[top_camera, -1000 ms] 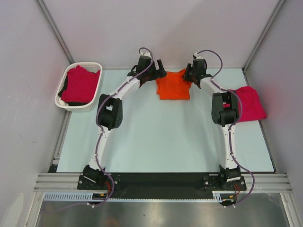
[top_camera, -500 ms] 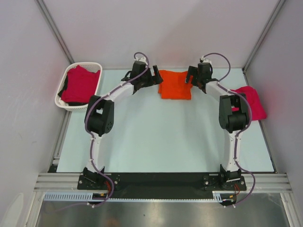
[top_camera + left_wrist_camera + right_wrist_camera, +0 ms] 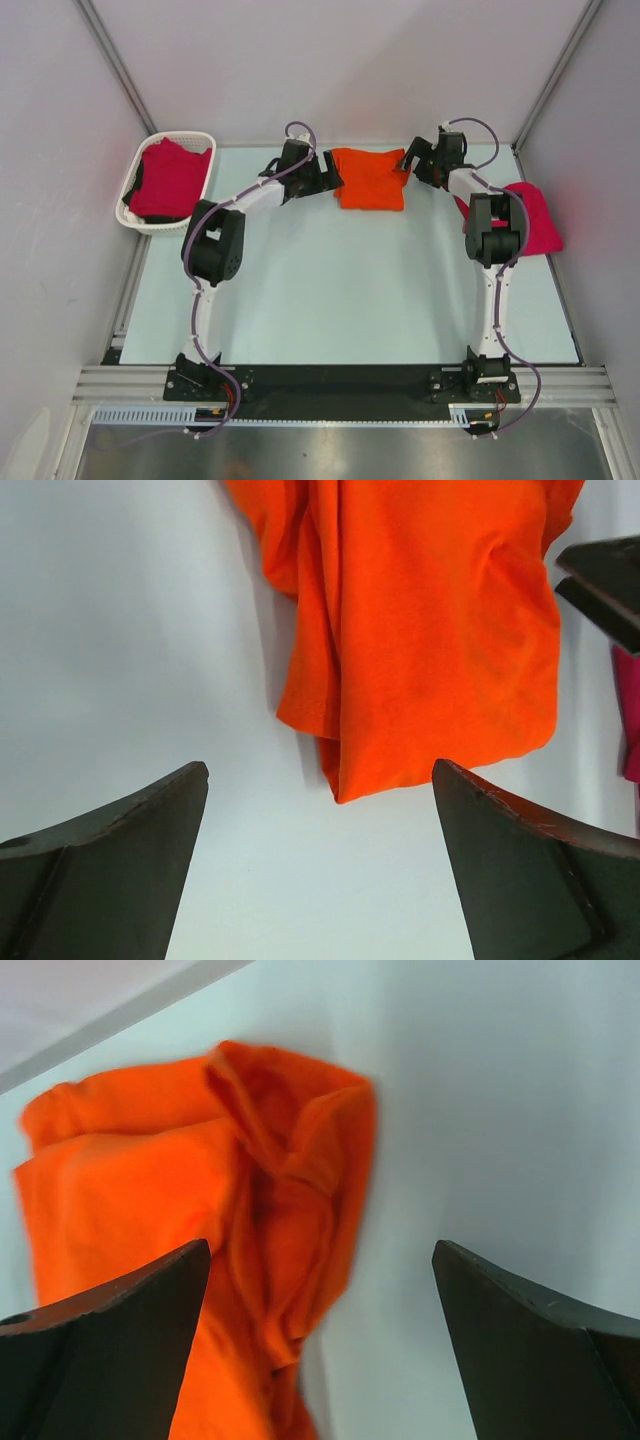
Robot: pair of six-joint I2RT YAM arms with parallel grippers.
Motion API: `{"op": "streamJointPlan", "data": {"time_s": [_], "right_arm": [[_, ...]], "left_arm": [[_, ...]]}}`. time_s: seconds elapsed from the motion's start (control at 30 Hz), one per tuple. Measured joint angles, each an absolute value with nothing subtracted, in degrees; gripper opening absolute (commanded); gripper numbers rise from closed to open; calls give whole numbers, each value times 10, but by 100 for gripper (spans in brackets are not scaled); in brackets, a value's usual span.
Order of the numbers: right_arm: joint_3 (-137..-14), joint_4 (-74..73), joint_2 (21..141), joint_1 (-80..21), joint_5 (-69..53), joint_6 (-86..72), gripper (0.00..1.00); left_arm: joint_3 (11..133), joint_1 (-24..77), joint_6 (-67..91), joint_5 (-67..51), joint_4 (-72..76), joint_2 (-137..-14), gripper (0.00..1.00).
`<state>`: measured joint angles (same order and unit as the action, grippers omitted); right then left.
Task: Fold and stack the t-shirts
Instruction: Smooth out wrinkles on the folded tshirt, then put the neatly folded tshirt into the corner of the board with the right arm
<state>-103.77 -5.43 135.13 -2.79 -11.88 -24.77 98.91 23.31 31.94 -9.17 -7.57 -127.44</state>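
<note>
The right gripper grabs the orange t-shirt by its bunched side edge nearest the crimson-pink t-shirt next, to stack it there.
A bright orange t-shirt lies folded in a rough rectangle at the back middle of the table. My left gripper stands open just off its left edge with nothing between the fingers. In the left wrist view the orange t-shirt lies ahead of the left gripper, apart from it. My right gripper is open at the shirt's right edge. The right wrist view shows the bunched orange t-shirt under the right gripper, not pinched. A crimson-pink t-shirt lies at the right side.
A white lattice basket stands at the back left with crimson-pink cloth in it. Walls close the table at the back and both sides. The right arm's elbow hangs over the crimson-pink shirt's edge.
The right gripper has opened and let go of the orange shirt. Both grippers have drawn outward from the shirt, which now lies flat; the elbows swung outward.
</note>
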Motion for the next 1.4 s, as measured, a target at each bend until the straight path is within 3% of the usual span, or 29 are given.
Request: {"op": "streamJointPlan", "data": {"time_s": [0.57,0.67,0.7,0.73,0.8,0.83,0.93,1.17,1.4], "right_arm": [[-1084,-36,1393,-29,-251,-305,100],[-1117,-49,1411,-38,-249,-304,95],[-1122,-51,1414,-41,-248,-302,91],[-1126,-55,1416,-44,-245,-301,73],[-1131,-59,1420,-52,-238,-293,53],[-1133,-68,1421,-56,-234,-293,34],[-1151,-98,1439,-65,-226,-289,4],[-1171,-145,1437,-80,-168,-245,0],[-1098,-208,1354,-106,-52,-176,0]], "left_arm": [[989,232,315,-81,-84,-1274,100],[989,232,315,-79,-88,-1274,100],[989,232,314,-79,-89,-1274,100],[989,232,314,-78,-91,-1274,100],[989,232,314,-77,-93,-1274,100],[989,232,314,-77,-94,-1274,100],[989,232,314,-77,-96,-1274,100],[989,232,310,-74,-97,-1274,100],[989,232,310,-71,-98,-1274,100]]}}
